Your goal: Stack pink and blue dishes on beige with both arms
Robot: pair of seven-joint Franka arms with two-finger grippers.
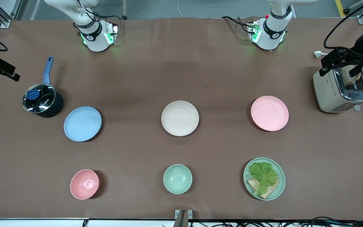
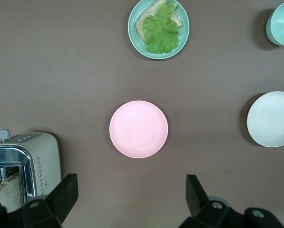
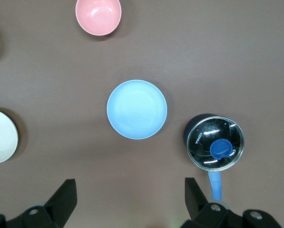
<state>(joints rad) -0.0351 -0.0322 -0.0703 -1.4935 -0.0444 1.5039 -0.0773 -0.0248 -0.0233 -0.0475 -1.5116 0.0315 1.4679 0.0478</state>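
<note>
The pink plate needs to go on the beige plate (image 1: 180,118), so my left gripper will next grab the pink plate by its rim (image 1: 286,113) to stack it there.
The beige plate (image 1: 180,118) lies at the middle of the table. The pink plate (image 1: 269,113) lies beside it toward the left arm's end, and the blue plate (image 1: 82,123) toward the right arm's end. All three are bare and apart from each other. My left gripper (image 2: 131,187) hangs open high over the bare table, close to the pink plate (image 2: 138,128), with nothing between its fingers. My right gripper (image 3: 130,190) hangs open the same way by the blue plate (image 3: 137,109). The beige plate (image 2: 272,118) shows at the edge of both wrist views.
A dark pot with a glass lid (image 1: 41,100) stands by the blue plate. A toaster (image 1: 342,90) stands at the left arm's end. Nearer the front camera sit a pink bowl (image 1: 84,184), a green bowl (image 1: 177,178) and a green plate with lettuce and bread (image 1: 264,178).
</note>
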